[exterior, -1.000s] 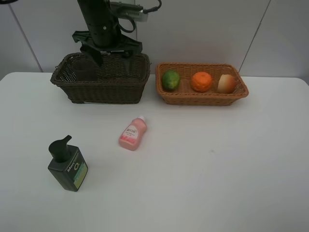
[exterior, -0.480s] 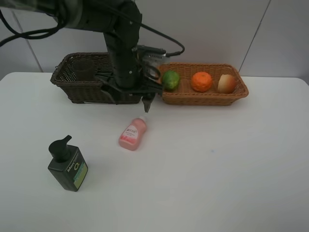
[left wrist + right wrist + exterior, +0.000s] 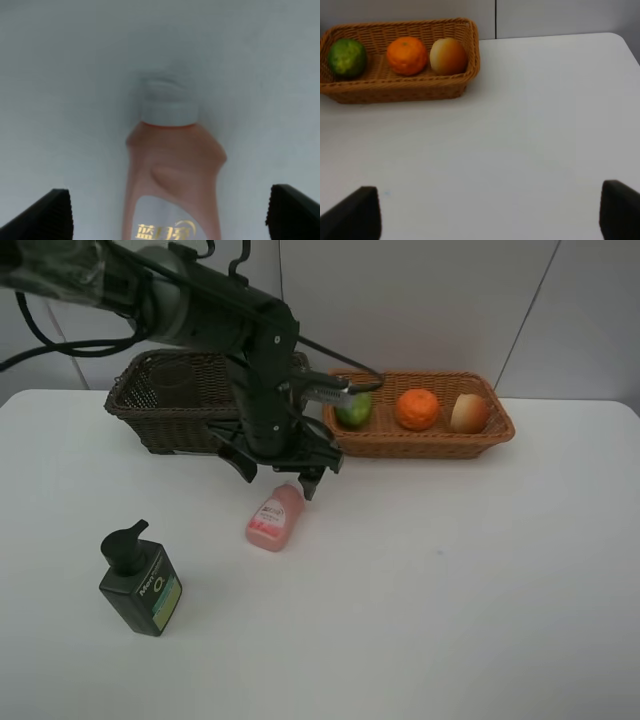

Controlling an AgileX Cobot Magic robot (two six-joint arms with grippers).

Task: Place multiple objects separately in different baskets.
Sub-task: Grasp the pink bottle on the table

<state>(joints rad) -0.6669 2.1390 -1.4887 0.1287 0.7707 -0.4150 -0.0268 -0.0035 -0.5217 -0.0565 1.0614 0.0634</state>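
Observation:
My fingertips stop above the pink bottle point(image 3: 275, 521) point(image 3: 172, 170), so it is too early to close, as closing now would miss the bottle. My left gripper lowers, then closes on the bottle.
My left gripper point(image 3: 278, 476) is open, low over the cap end of the pink bottle point(image 3: 275, 521), which lies on its side on the white table. In the left wrist view the pink bottle point(image 3: 172, 170) lies between my open fingertips point(image 3: 50, 215). The dark green pump bottle point(image 3: 140, 580) stands at the front left. The dark brown basket point(image 3: 140, 410) holds the mauve cup point(image 3: 173, 382), dimly seen. The light basket point(image 3: 420, 443) holds the lime point(image 3: 355, 410), orange point(image 3: 417, 408) and peach-like fruit point(image 3: 468, 412). My right gripper point(image 3: 485, 215) is open and empty, facing that basket point(image 3: 395, 87).
The left arm point(image 3: 200, 310) crosses over the dark basket and hides part of it. The white table point(image 3: 450, 590) stretches bare at the right and front. A grey wall stands behind both baskets. The right arm is out of the exterior view.
My left arm has swung from above the dark basket forward and down to the pink bottle, its open gripper now just over the cap. The objects have not moved.

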